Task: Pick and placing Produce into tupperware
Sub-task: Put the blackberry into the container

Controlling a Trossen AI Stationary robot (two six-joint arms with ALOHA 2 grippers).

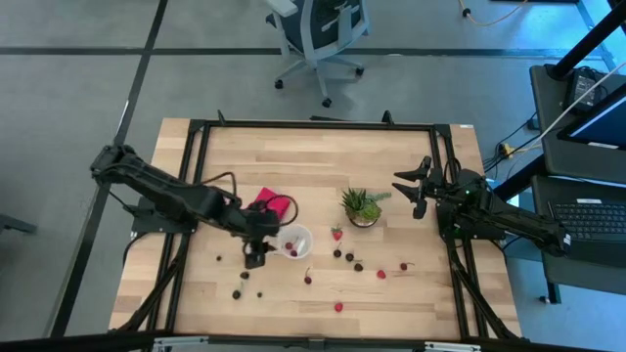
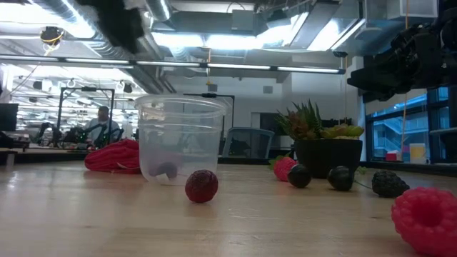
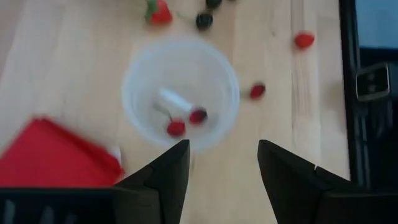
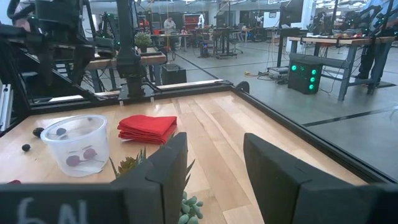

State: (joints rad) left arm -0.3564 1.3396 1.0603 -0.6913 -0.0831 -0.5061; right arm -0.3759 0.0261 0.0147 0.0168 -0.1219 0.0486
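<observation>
I will next grab the blackberry by its round body (image 1: 245, 276) with my left gripper, to add it to the produce in the tupperware (image 1: 293, 241).
The tupperware (image 1: 293, 241) is a small clear round cup standing upright on the wooden table; in the left wrist view the tupperware (image 3: 180, 93) holds two red berries (image 3: 176, 128). More produce (image 1: 349, 256), red and dark, lies scattered on the table around it. My left gripper (image 1: 256, 251) hovers just to the cup's left. In its own wrist view the left gripper (image 3: 222, 155) is open and empty, looking down at the cup. My right gripper (image 1: 416, 192) waits open and empty to the right of the potted plant (image 1: 362, 206).
A folded red cloth (image 1: 271, 204) lies just beyond the cup toward the far edge. The spiky green plant (image 2: 321, 146) stands right of the cup. Loose berries (image 2: 201, 185) and a raspberry (image 2: 428, 218) lie near the front edge. A black frame (image 1: 313, 125) borders the table.
</observation>
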